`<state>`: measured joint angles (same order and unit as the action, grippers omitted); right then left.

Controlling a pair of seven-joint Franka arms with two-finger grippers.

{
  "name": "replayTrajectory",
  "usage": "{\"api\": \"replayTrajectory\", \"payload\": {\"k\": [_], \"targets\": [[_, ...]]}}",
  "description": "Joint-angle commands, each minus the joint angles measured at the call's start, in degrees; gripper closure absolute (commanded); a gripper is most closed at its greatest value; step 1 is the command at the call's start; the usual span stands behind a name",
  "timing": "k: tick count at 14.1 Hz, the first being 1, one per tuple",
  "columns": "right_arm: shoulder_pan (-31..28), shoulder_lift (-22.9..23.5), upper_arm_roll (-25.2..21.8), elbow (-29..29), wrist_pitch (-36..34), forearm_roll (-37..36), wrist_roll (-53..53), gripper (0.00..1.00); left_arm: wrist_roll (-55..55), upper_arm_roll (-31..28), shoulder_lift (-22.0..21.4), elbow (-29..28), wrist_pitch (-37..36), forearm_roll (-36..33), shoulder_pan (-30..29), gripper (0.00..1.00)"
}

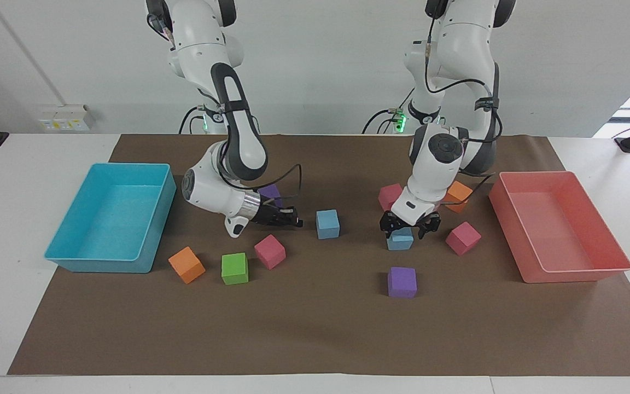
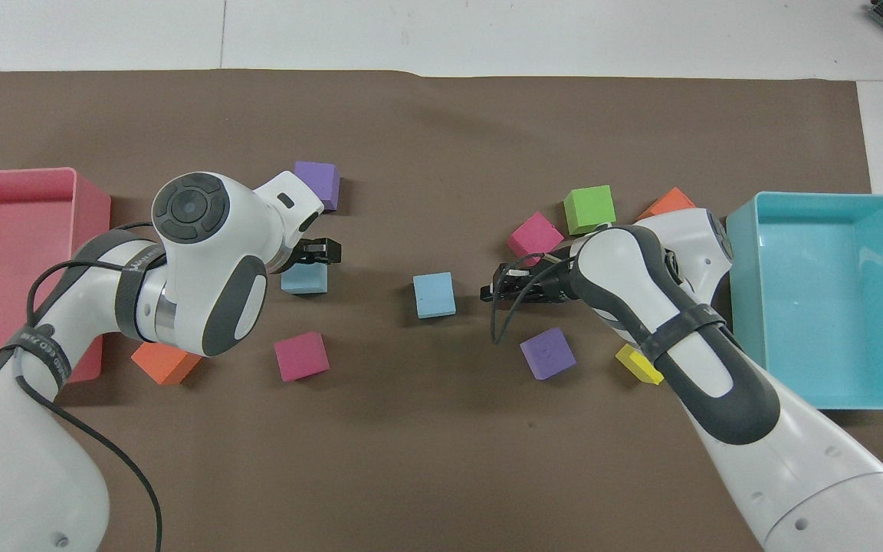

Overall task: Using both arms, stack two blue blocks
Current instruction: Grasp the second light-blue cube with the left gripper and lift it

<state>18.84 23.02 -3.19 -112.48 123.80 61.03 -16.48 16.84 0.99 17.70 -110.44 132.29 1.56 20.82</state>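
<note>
My left gripper needs to move toward the middle of the block before it closes, as its fingers are over the blue block's far edge (image 2: 307, 263) in the overhead view and would miss now.
Two sky-blue blocks lie on the brown mat. One blue block (image 1: 400, 239) (image 2: 305, 280) is toward the left arm's end. My left gripper (image 1: 404, 226) (image 2: 314, 251) is open and low over it, with a finger at each side of the block's top. The other blue block (image 1: 327, 224) (image 2: 434, 294) lies mid-table. My right gripper (image 1: 296, 221) (image 2: 485, 291) is low over the mat beside that block, pointing at it, a small gap away and holding nothing.
A pink tray (image 1: 566, 271) stands at the left arm's end and a cyan tray (image 1: 107, 258) at the right arm's end. Purple (image 1: 402, 282), pink (image 1: 462, 238) and orange (image 1: 459, 194) cubes surround the left gripper. Pink (image 1: 269, 251), green (image 1: 234, 268) and purple (image 1: 270, 191) cubes lie near the right gripper.
</note>
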Motion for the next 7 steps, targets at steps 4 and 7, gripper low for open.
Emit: {"api": "replayTrajectory", "payload": {"k": [4,7], "targets": [[-0.03,0.53,0.56,0.33,2.24,4.36,-2.24,1.00,1.44,-0.90,-0.38,-3.55,3.50,-1.12,1.68,0.00],[-0.03,0.53,0.56,0.24,2.68,4.36,-1.80,1.00,1.44,-1.08,-0.12,-4.16,3.50,-1.12,2.55,0.00]]}}
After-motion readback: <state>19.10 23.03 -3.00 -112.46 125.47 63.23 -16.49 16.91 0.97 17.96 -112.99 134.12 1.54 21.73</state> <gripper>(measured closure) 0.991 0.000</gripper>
